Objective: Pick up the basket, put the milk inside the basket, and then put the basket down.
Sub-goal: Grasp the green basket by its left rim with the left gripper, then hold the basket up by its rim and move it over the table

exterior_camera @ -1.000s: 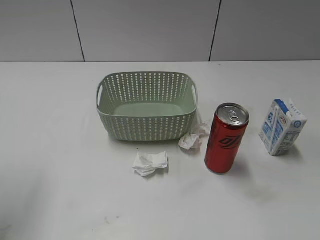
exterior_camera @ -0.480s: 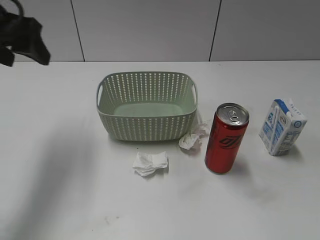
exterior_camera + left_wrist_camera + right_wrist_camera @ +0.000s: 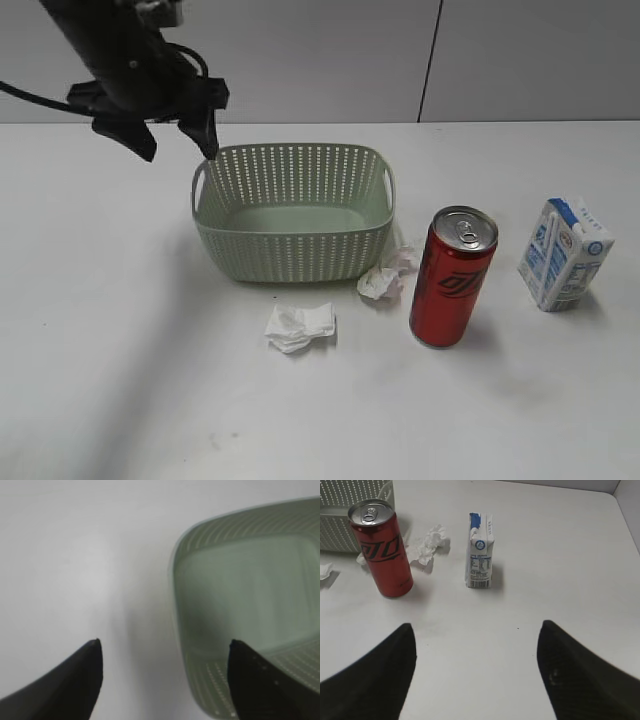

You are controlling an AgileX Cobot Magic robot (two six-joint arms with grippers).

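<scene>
The basket's body is wider than my open fingers, so my left gripper should grab the basket next by the thin rim at its handle (image 3: 200,175).
The pale sage-green basket (image 3: 293,212) stands empty on the white table, centre back; its left end shows blurred in the left wrist view (image 3: 250,595). My left gripper (image 3: 178,148) is open, hovering above the basket's left handle, one finger over the basket and one outside it (image 3: 162,642). The white-and-blue milk carton (image 3: 564,252) stands upright at the right; it also shows in the right wrist view (image 3: 480,550). My right gripper (image 3: 477,625) is open and empty over bare table, well short of the milk; it is out of the exterior view.
A tall red soda can (image 3: 452,276) stands between basket and milk, also in the right wrist view (image 3: 381,547). Crumpled tissues lie in front of the basket (image 3: 298,327) and by its right corner (image 3: 385,277). Grey wall panels (image 3: 300,60) rise behind the table.
My left arm has come in from the upper left and moved right and down to the basket's left end. Basket, can and milk have not moved.
</scene>
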